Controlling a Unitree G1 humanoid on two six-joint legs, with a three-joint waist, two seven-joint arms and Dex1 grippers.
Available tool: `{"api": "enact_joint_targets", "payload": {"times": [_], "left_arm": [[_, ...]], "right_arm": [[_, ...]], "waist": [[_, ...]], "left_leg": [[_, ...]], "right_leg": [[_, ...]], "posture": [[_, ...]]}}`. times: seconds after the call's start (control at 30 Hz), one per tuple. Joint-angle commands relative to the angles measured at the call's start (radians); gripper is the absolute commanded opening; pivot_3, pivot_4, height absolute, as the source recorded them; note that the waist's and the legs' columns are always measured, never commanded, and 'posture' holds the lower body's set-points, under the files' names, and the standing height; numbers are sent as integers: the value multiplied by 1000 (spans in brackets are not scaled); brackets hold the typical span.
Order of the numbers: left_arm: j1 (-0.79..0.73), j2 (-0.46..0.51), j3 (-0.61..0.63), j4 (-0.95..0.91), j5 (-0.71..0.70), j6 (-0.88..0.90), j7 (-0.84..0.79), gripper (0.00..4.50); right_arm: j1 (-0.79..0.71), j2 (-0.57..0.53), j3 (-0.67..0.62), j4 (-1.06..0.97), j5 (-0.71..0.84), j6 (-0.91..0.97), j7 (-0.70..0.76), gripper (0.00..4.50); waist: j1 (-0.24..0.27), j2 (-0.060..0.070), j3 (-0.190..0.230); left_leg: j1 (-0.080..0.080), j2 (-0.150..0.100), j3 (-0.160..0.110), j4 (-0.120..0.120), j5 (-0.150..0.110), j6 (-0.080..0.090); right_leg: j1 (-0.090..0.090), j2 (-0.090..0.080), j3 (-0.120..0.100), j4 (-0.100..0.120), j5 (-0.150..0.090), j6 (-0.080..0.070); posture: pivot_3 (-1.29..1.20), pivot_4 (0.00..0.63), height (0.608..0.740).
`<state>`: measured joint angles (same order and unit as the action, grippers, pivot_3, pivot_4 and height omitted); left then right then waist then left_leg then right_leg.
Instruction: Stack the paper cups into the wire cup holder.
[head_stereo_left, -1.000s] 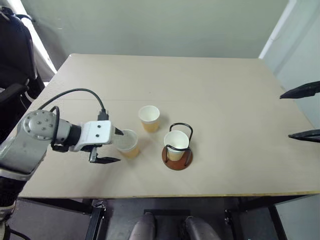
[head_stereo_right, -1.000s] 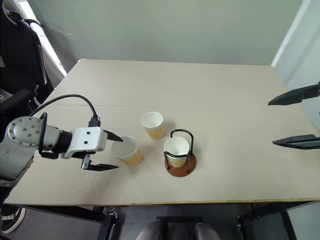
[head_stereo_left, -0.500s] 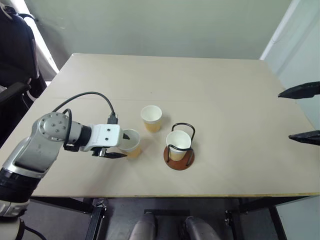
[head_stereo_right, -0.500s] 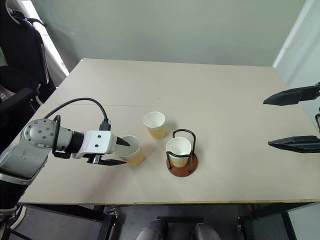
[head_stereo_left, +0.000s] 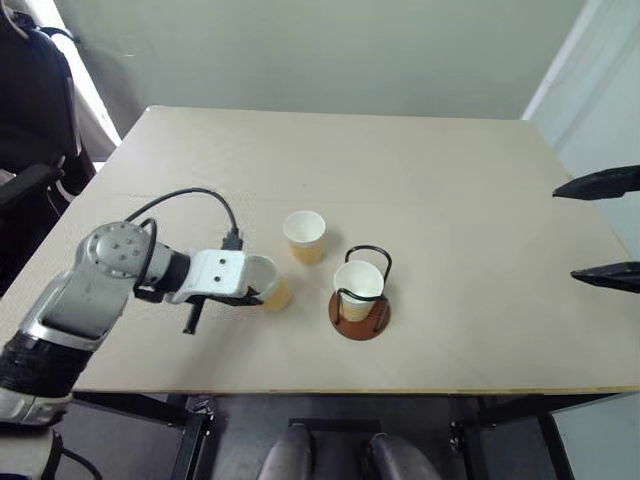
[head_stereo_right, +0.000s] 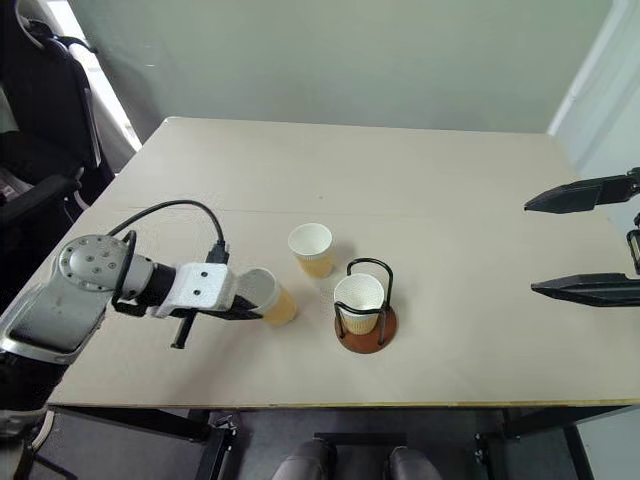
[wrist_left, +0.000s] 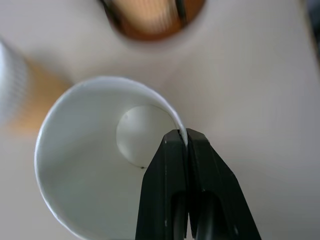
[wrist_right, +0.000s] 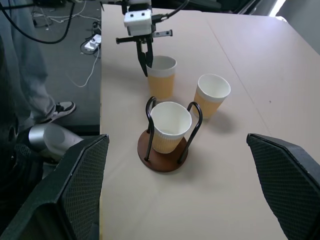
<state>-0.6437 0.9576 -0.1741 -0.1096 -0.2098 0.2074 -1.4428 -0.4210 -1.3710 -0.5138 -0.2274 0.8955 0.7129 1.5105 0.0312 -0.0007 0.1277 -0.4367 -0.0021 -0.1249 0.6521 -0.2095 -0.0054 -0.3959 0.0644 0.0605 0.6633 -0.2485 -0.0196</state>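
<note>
The pinched cup's base (head_stereo_left: 277, 301) sits outside the cup in the holder (head_stereo_left: 358, 319), so the left gripper should first lift the pinched cup about 5 cm and move it about 9 cm across, to the cup in the holder, and only then let go of it.
My left gripper (head_stereo_left: 256, 293) is shut on the near rim of a tan paper cup (head_stereo_left: 274, 292), which leans over toward it; the left wrist view shows both black fingers (wrist_left: 175, 165) pinching the white rim of that cup (wrist_left: 85, 165). Just to its right stands the wire cup holder (head_stereo_left: 358, 319), and a second cup (head_stereo_left: 358, 284) sits upright between its black loops. A third cup (head_stereo_left: 303, 237) stands free behind them. My right gripper (head_stereo_left: 604, 229) hangs open over the table's right edge, far from the cups.
The cups stand near the front middle of a beige table (head_stereo_left: 400, 170). A black chair (head_stereo_left: 25, 90) is beside its left edge. In the right wrist view a person's shoe (wrist_right: 62, 108) and cables (wrist_right: 90, 45) are on the floor past the table.
My left gripper has closed on the cup's rim and shifted right toward the holder. The cup now leans over. The right gripper has stayed put.
</note>
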Motion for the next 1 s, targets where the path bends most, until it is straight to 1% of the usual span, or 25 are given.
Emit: {"api": "enact_joint_targets", "payload": {"times": [0.03, 0.07, 0.1, 0.13, 0.17, 0.27, 0.4, 0.47, 0.53, 0.67, 0.83, 1.0], "left_arm": [[-301, -98, 43, 47, -144, 116, -38, 24], [-368, -120, 43, 78, -172, 145, -66, 24], [-404, -129, 42, 98, -187, 162, -85, 24], [-468, -120, 0, 124, -251, 173, -125, 24], [-518, -123, -42, 158, -274, 156, -151, 24], [-602, -144, -146, 238, -296, 81, -172, 24], [-648, -157, -290, 269, -346, -5, -172, 24], [-665, -141, -375, 265, -360, -62, -172, 24], [-689, -137, -441, 303, -334, -143, -172, 24], [-725, -125, -535, 351, -331, -240, -172, 24], [-740, -141, -595, 408, -295, -337, -172, 24], [-733, -125, -630, 377, -311, -362, -172, 24]], "right_arm": [[-38, -35, -47, 19, -5, -16, 5, 4500], [-43, -39, -44, 22, -6, -18, 7, 4500], [-47, -42, -42, 24, -8, -18, 9, 4500], [-42, -44, -47, 26, -18, -21, 15, 4500], [-37, -45, -51, 26, -25, -22, 16, 4500], [-26, -40, -62, 10, -30, -14, 5, 4500], [-5, -31, -91, -18, -31, 7, -9, 4500], [11, -28, -115, -33, -33, 21, -16, 4500], [27, -24, -141, -50, -31, 36, -23, 4500], [50, -17, -176, -78, -29, 60, -39, 4500], [80, -4, -210, -104, -32, 79, -54, 4500], [100, 6, -222, -131, -30, 87, -75, 4500]], "waist": [[12, 0, 0], [13, 0, 0], [12, 1, 0], [9, 3, -1], [4, 4, -2], [-3, 5, -1], [-3, 6, 0], [-3, 6, 0], [-3, 6, 0], [-2, 6, 0], [-1, 6, 0], [-1, 6, 0]], "left_leg": [[-1, -1, -1, 2, 1, 1], [-3, -1, -2, 4, 1, 1], [-3, -1, -2, 7, 0, 3], [-4, -1, 0, 8, -2, 4], [-3, -1, 1, 9, -4, 6], [2, -2, 4, 12, -7, 9], [1, -2, 4, 13, -7, 10], [0, -2, 5, 13, -8, 11], [-1, -2, 5, 14, -8, 12], [-1, -3, 6, 14, -9, 13], [-2, -3, 6, 14, -10, 14], [-2, -4, 6, 14, -10, 14]], "right_leg": [[0, 0, 0, 1, 1, 1], [0, 0, 0, 0, 2, 2], [0, 0, 0, 0, 3, 3], [0, -1, 0, -2, 5, 3], [2, -2, 1, -3, 5, 4], [7, -3, 4, -4, 3, 8], [6, -3, 5, -3, 2, 9], [6, -3, 5, -3, 1, 10], [6, -3, 5, -3, 1, 12], [6, -3, 6, -4, 0, 13], [6, -4, 6, -4, -1, 14], [6, -4, 7, -5, -2, 15]], "posture": [[0, 150, 740], [0, 150, 740], [0, 150, 740], [0, 150, 740], [0, 150, 740], [0, 150, 740], [0, 150, 740], [0, 150, 740], [0, 150, 740], [0, 150, 740], [0, 150, 740], [0, 150, 740]]}}
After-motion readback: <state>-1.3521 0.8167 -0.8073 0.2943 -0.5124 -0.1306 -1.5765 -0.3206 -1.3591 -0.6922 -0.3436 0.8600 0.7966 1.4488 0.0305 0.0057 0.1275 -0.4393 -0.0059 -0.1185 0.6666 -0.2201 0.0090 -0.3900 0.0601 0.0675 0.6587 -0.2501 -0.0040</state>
